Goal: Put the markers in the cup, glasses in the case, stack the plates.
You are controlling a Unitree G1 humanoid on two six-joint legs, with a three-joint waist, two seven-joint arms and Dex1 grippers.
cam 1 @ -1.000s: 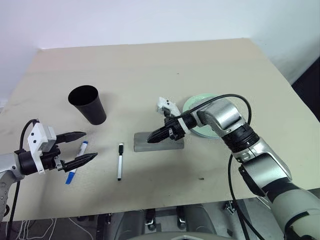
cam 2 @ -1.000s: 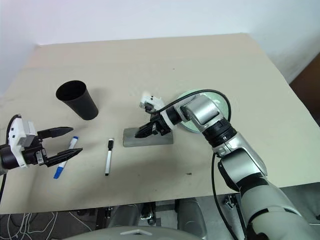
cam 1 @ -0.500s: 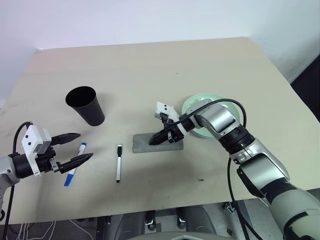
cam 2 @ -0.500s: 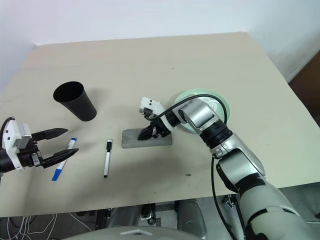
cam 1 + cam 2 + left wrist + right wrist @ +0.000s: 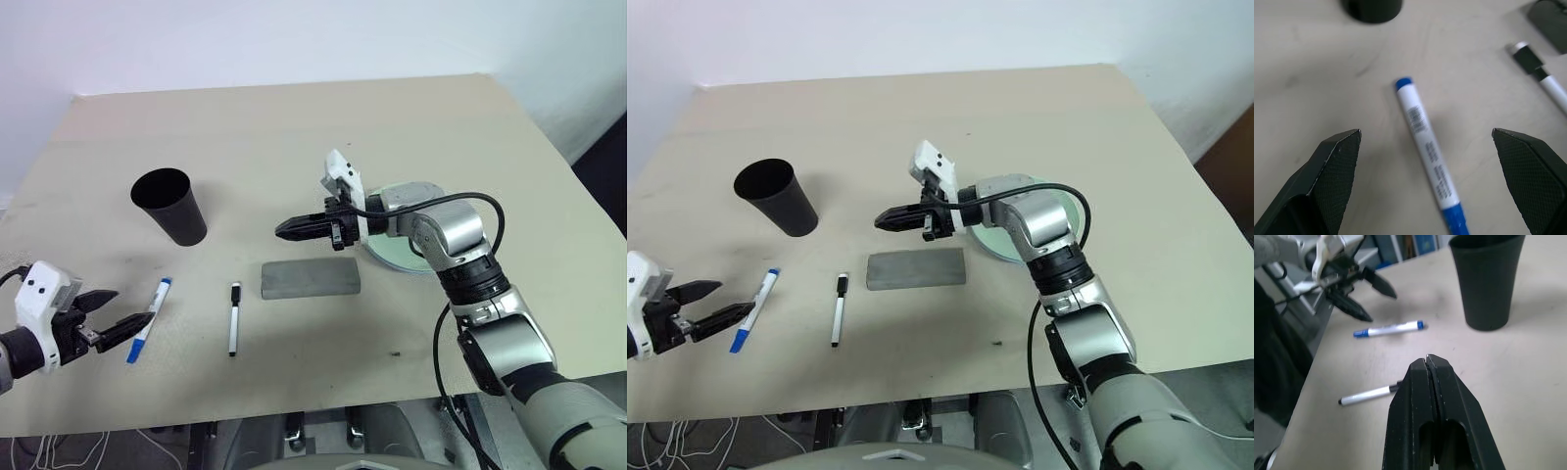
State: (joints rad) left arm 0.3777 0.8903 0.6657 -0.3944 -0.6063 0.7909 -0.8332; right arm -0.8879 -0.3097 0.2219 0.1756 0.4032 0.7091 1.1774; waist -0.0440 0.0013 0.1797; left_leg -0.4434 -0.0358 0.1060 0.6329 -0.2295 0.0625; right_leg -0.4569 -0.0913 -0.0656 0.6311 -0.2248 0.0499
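My left gripper is still too high, with my fingers above the marker, so it needs to go about 4 cm across toward the marker and about 3 cm lower before it closes on the blue marker (image 5: 150, 319) (image 5: 1430, 152).
The black cup (image 5: 168, 206) stands upright at the table's left. Nearer the front lie the blue-capped marker (image 5: 147, 320) and the black-capped marker (image 5: 234, 317), both flat. My left gripper (image 5: 134, 305) is open just left of the blue marker (image 5: 1427, 156), its jaws still higher than the marker without touching. The grey case (image 5: 311, 278) lies closed at the centre. Above it hovers my right gripper (image 5: 284, 230), shut and holding nothing, pointing left. A pale green plate (image 5: 390, 253) lies partly behind the right arm. The glasses are out of view.
The beige table (image 5: 294, 137) stretches bare behind the cup and case. Its front edge runs close below the left gripper and the markers. In the right wrist view the cup (image 5: 1486, 284) and both markers are ahead of the shut fingers.
My right gripper has lifted off the case and risen, still shut. My left gripper has drawn back to the left and lower, away from the blue marker, staying open.
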